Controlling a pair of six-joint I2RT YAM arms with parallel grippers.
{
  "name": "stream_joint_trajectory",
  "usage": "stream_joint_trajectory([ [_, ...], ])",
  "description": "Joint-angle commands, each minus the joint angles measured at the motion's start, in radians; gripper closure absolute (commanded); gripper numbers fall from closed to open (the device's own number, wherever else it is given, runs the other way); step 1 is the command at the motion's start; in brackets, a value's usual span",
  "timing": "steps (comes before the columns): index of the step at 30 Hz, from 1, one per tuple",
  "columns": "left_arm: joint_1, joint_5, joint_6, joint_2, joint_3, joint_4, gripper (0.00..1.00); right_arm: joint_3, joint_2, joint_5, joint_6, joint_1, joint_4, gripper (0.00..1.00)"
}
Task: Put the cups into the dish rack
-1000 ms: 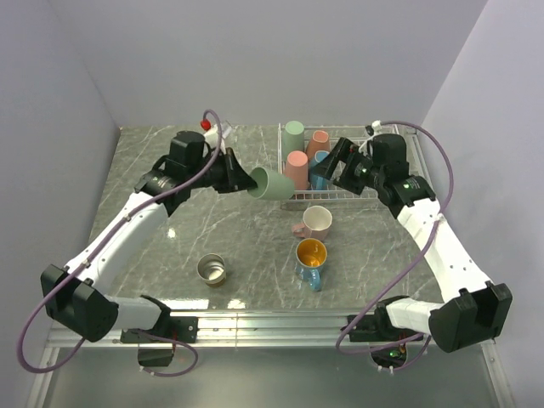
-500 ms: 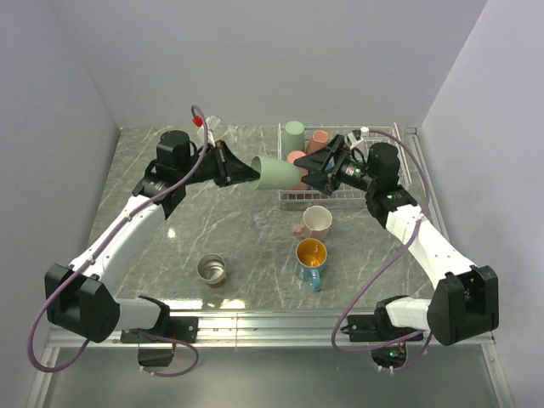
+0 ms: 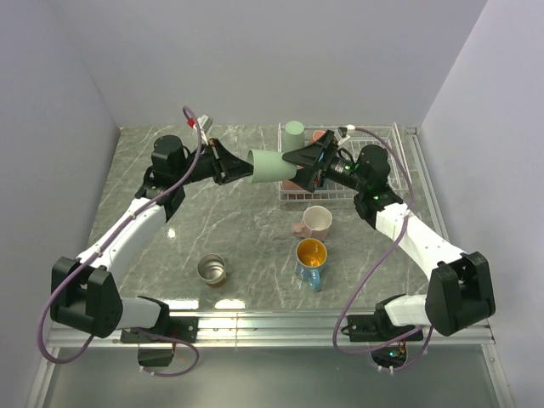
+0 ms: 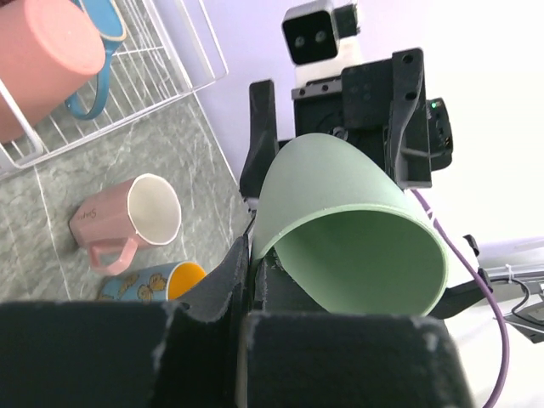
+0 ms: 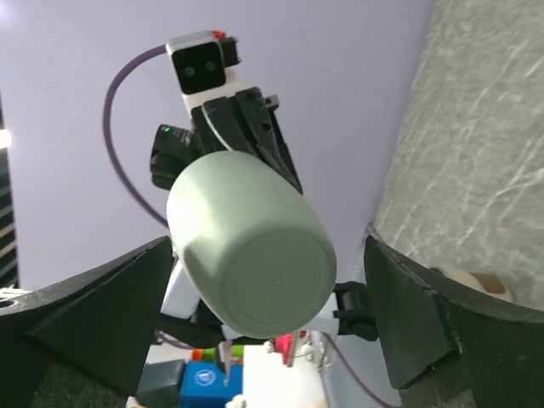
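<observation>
My right gripper should next grab the closed bottom of the held mint green cup, to put the cup into the dish rack rim first.
My left gripper (image 3: 242, 167) is shut on the rim of a mint green cup (image 3: 270, 166), held on its side in the air by the rack's left edge. In the left wrist view the cup (image 4: 348, 229) has its rim pinched between the fingers (image 4: 229, 280). My right gripper (image 3: 303, 168) is open, its jaws standing either side of the cup's base (image 5: 263, 276) with gaps. The white wire dish rack (image 3: 395, 144) holds another mint green cup (image 3: 294, 129), two salmon pink cups (image 4: 42, 59) and a blue cup (image 4: 95, 51).
On the table stand a pale pink mug (image 3: 316, 223), a blue mug with an orange inside (image 3: 310, 257) and a steel cup (image 3: 211, 269). The right arm hides part of the rack in the top view.
My left gripper has carried the green cup up a little. My right gripper has swung left above the rack to the cup's base, still open.
</observation>
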Motion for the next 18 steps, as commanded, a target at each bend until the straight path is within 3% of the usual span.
stream_joint_trajectory([
  [1, 0.012, 0.034, -0.065, 0.003, -0.002, 0.149, 1.0, 0.01, 0.005, -0.014, 0.054, 0.028, 0.107, 0.0],
  [13, 0.015, 0.042, -0.077, 0.032, -0.012, 0.175, 1.0, 0.014, 0.034, 0.003, 0.106, 0.051, 0.164, 0.01],
  [15, 0.015, 0.041, -0.073, 0.032, -0.012, 0.169, 1.0, 0.014, 0.043, 0.004, 0.118, 0.055, 0.176, 0.05],
  [18, 0.015, 0.038, -0.062, 0.034, -0.006, 0.159, 1.0, 0.02, 0.057, 0.001, 0.144, 0.06, 0.21, 0.18],
])
